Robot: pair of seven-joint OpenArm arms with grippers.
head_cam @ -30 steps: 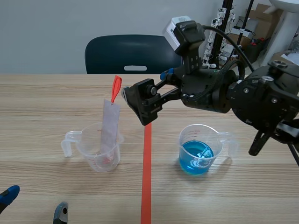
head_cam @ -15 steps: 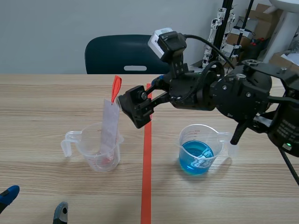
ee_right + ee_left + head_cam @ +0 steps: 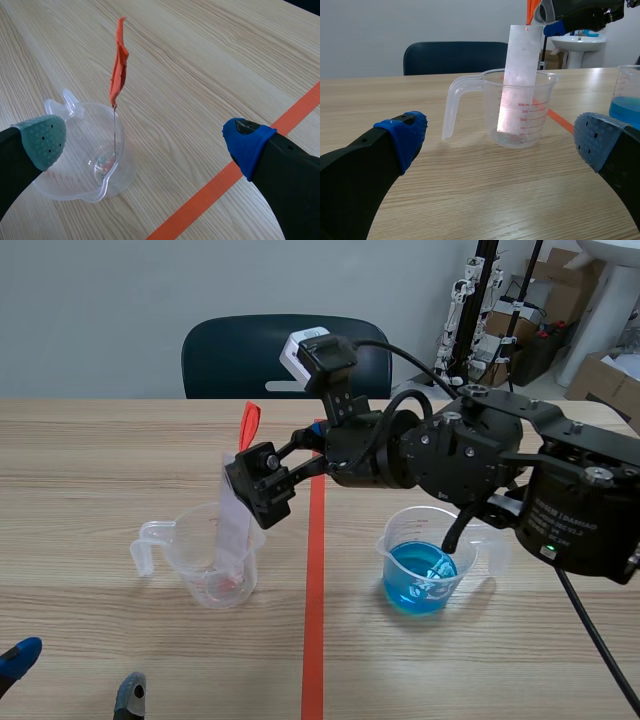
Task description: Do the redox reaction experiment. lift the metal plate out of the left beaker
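Observation:
My right gripper grips the plate by its upper end next, just below the tag, because the beaker's side closes around the plate's lower part.
A clear left beaker (image 3: pixel 208 562) stands on the table, and a thin metal plate (image 3: pixel 236 508) with an orange-red tag (image 3: pixel 248 426) on top leans upright inside it. My right gripper (image 3: pixel 275 465) is open at the height of the plate's top, just to its right. In the right wrist view the plate (image 3: pixel 116 134) shows edge-on with its tag (image 3: pixel 118 65) ahead of the open gripper (image 3: pixel 145 140), nearer the grey-green pad (image 3: pixel 42 137), untouched. My left gripper (image 3: pixel 75 680) is open low at the table's front left, facing the beaker (image 3: pixel 520 115) and plate (image 3: pixel 520 75).
A second clear beaker (image 3: pixel 422 562) holding blue liquid stands right of the orange-red tape line (image 3: pixel 314 590), under the right arm. A dark chair (image 3: pixel 285 355) stands behind the table's far edge. Boxes and equipment fill the back right.
The right arm has moved left and slightly down across the tape line, bringing its open gripper from beside the plate's top right up to it. The left gripper has not moved.

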